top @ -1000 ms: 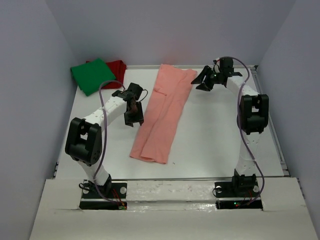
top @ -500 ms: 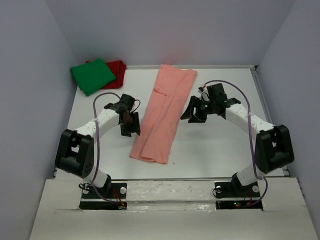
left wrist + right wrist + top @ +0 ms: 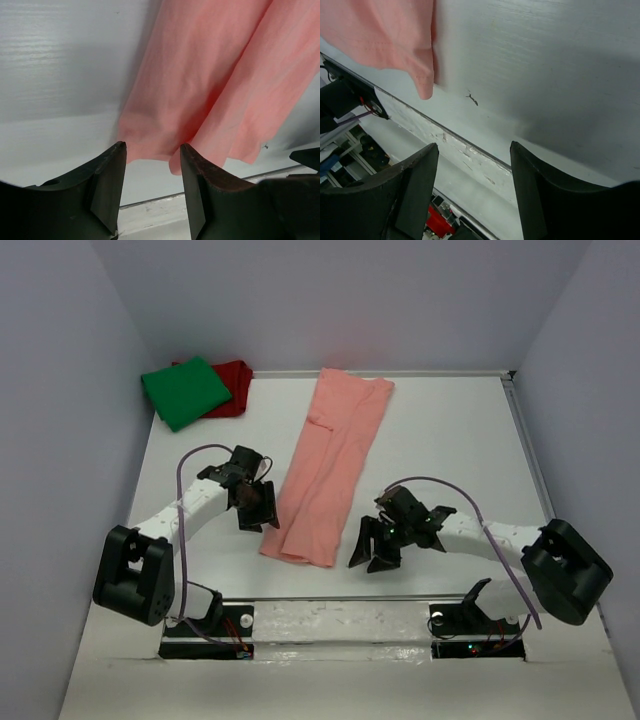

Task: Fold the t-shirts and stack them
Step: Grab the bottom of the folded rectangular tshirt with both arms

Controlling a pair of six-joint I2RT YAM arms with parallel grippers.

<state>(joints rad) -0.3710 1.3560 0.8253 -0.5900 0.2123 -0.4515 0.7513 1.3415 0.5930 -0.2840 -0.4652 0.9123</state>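
Observation:
My left gripper's fingers are above the pink hem and closing now would miss it, so it is too early to close. The gripper lowers, then closes on the hem.
The salmon-pink t-shirt (image 3: 328,460) lies folded into a long strip down the middle of the table, its near end toward the front edge. It also shows in the left wrist view (image 3: 210,80) and its near corner in the right wrist view (image 3: 380,35). My left gripper (image 3: 258,510) is open and empty just left of the strip's near end; in its own view (image 3: 152,150) the hem lies between the jaws, a little ahead. My right gripper (image 3: 368,548) is open and empty just right of the near end, seen in its own view (image 3: 472,150). The green t-shirt (image 3: 185,392) lies folded on the dark red one (image 3: 233,386) at the far left.
The table's white front edge (image 3: 400,598) runs just below both grippers. Grey walls close in the left, back and right sides. Bare table (image 3: 450,450) lies to the right of the pink strip.
Both grippers moved toward the table's front. The right one travelled from the strip's far end down to its near right corner. The left one slid nearer to the near left corner.

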